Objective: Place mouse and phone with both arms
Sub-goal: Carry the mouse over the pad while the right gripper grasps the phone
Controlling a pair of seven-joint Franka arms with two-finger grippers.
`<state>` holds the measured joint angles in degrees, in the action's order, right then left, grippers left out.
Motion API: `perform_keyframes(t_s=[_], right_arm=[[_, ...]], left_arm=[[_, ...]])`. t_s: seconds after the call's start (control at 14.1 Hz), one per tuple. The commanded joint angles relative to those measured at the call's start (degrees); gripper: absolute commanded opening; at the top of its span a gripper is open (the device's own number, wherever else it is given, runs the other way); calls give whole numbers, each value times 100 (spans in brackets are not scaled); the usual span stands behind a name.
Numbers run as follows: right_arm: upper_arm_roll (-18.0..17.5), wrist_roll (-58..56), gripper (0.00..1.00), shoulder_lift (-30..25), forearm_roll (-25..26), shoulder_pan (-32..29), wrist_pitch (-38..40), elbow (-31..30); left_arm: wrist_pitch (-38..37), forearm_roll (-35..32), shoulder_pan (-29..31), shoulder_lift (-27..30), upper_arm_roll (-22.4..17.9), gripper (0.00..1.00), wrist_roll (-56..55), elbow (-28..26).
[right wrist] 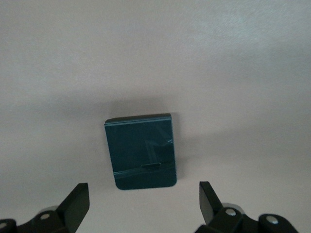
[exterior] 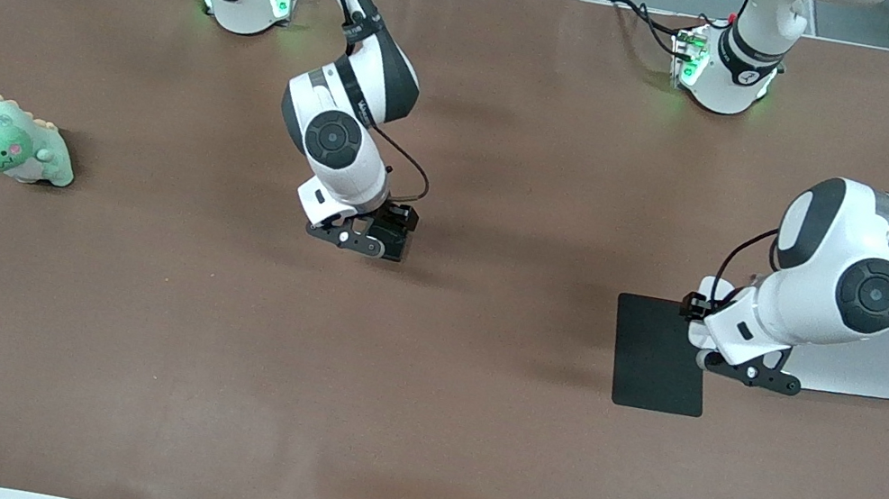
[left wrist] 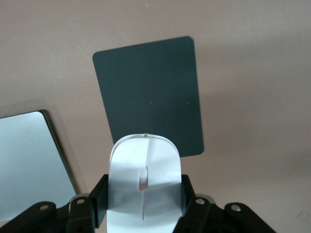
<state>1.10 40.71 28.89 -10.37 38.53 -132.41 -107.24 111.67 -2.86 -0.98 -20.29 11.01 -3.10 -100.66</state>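
My right gripper needs to grab the phone by its two side edges next, so the phone's glossy side (right wrist: pixel 141 153) stays free for placing.
My left gripper (exterior: pixel 752 374) is shut on the white mouse (left wrist: pixel 144 179) and holds it in the air over the edge of the flat black mouse pad (exterior: pixel 659 353). In the left wrist view the mouse sits between the black fingers (left wrist: pixel 99 199), with the pad (left wrist: pixel 150 92) below it. My right gripper (exterior: pixel 359 242) is low over the middle of the table. Its jaws stand wide open and empty. In the right wrist view the small dark phone (right wrist: pixel 141 150) lies flat on the table just ahead of the open gripper (right wrist: pixel 143 199). The right hand hides the phone in the front view.
A pale grey flat plate (exterior: pixel 873 362) lies beside the mouse pad under the left arm; it also shows in the left wrist view (left wrist: pixel 29 155). A green dinosaur plush (exterior: pixel 13 142) sits near the right arm's end of the table.
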Motion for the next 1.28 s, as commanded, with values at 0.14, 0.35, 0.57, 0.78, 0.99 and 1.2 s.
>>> perform_keyframes(t_s=[0.14, 0.35, 0.57, 0.78, 0.99, 1.2], right_arm=[[30, 87, 100, 275, -106, 128, -249, 2], [30, 69, 100, 407, -97, 155, -495, 1], [30, -19, 100, 574, -97, 155, -786, 2], [39, -203, 100, 679, -88, 155, -953, 2], [30, -203, 100, 732, -88, 190, -1076, 2], [39, -544, 10, 732, -79, 216, -1050, 2]], left_arm=[[888, -13, 195, -236, 25, 28, 143, -296], [1321, -13, 177, -449, 16, 28, 3, -261], [1584, -13, 168, -712, -2, 28, -242, -147], [2006, -13, 168, -976, -37, 28, -533, -138], [2156, -13, 142, -1143, -46, 28, -674, -138], [2341, -188, 107, -1284, -46, 28, -884, -138]])
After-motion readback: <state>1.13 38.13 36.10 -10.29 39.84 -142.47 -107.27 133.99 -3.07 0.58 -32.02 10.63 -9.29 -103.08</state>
